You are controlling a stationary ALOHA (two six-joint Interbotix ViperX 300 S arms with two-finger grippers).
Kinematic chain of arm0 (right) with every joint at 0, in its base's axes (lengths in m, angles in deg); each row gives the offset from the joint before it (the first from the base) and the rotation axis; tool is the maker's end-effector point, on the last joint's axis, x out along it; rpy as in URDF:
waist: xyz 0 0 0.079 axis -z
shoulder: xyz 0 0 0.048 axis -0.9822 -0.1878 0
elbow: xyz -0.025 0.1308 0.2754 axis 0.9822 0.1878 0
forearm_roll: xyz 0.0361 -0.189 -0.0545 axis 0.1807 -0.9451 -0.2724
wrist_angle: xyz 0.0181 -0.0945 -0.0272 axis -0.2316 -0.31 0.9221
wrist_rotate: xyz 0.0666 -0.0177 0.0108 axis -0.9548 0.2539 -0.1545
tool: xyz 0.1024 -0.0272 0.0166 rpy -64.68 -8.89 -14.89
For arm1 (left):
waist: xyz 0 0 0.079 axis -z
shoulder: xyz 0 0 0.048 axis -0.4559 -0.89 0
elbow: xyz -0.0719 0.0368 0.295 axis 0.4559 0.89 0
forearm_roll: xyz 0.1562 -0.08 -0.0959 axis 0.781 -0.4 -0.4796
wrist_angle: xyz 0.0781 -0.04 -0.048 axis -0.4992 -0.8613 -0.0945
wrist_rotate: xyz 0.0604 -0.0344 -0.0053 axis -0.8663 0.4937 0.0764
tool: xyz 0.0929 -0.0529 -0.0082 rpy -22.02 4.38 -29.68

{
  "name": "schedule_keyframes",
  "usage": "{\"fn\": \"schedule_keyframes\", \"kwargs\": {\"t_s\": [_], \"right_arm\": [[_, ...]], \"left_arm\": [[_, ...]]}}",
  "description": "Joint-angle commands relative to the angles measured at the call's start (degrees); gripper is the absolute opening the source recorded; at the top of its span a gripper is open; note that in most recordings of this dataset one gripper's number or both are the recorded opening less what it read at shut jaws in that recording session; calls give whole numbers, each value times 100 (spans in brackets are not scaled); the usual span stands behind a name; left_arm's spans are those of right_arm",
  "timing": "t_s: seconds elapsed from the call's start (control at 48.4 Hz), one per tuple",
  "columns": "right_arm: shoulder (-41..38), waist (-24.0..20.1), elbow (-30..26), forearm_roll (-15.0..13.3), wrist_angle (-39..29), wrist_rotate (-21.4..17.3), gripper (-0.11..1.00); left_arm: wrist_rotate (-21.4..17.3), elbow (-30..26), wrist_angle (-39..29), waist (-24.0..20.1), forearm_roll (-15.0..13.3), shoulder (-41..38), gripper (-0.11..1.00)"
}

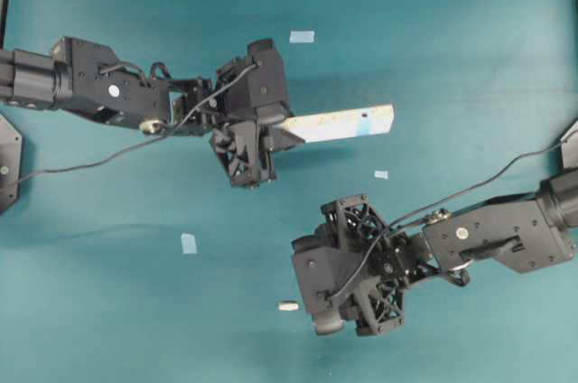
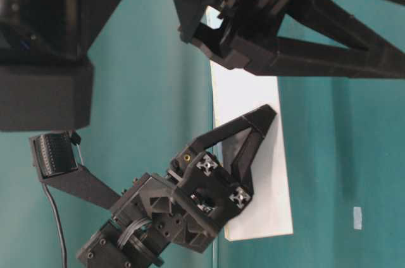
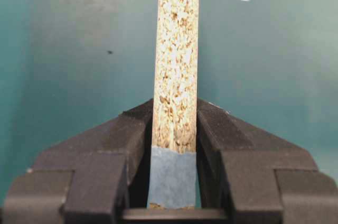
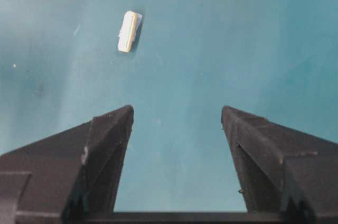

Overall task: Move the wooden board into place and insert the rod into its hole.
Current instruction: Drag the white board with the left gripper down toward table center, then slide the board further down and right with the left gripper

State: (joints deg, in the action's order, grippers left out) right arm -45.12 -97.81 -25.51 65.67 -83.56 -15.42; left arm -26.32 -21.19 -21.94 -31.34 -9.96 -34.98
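I should keep holding the wooden board with my left gripper and lower it about 5 cm first, moving it about 3 cm across toward the blue tape square near its free end, before I let go. The board is above the teal mat and would fall if I opened now.
The wooden board (image 1: 343, 123) is a pale speckled strip with a small dark hole near its right end. My left gripper (image 1: 275, 133) is shut on its left end and holds it on edge. In the left wrist view the board (image 3: 177, 49) runs up from between the jaws, with blue tape on the gripped end. It also shows in the table-level view (image 2: 259, 211). The rod (image 1: 287, 305) is a tiny whitish peg lying on the mat at the front. My right gripper (image 1: 303, 288) is open and empty just right of it. In the right wrist view the rod (image 4: 128, 31) lies ahead and left of the right gripper (image 4: 177, 113).
The table is covered by a teal mat (image 1: 470, 31). Pale-blue tape squares lie at the back (image 1: 302, 37), the front left (image 1: 189, 243) and below the board's right end (image 1: 381, 174). A cable trails from each arm.
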Motion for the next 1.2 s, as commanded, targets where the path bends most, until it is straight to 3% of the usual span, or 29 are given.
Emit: {"fn": "schedule_keyframes", "kwargs": {"t_s": [0.0, 0.392, 0.97, 1.177], "right_arm": [[79, -26, -132, 0, 26, -18, 75], [62, -26, -132, 0, 35, -9, 75], [62, -26, -132, -9, 18, -9, 75], [53, -26, -132, 0, 18, -9, 75]], "left_arm": [[79, -44, 53, 105, 0, 141, 21], [141, -343, 114, 220, -9, -404, 21], [158, -439, 132, 299, -18, -606, 21], [413, -413, -53, 299, -18, -615, 21]]}}
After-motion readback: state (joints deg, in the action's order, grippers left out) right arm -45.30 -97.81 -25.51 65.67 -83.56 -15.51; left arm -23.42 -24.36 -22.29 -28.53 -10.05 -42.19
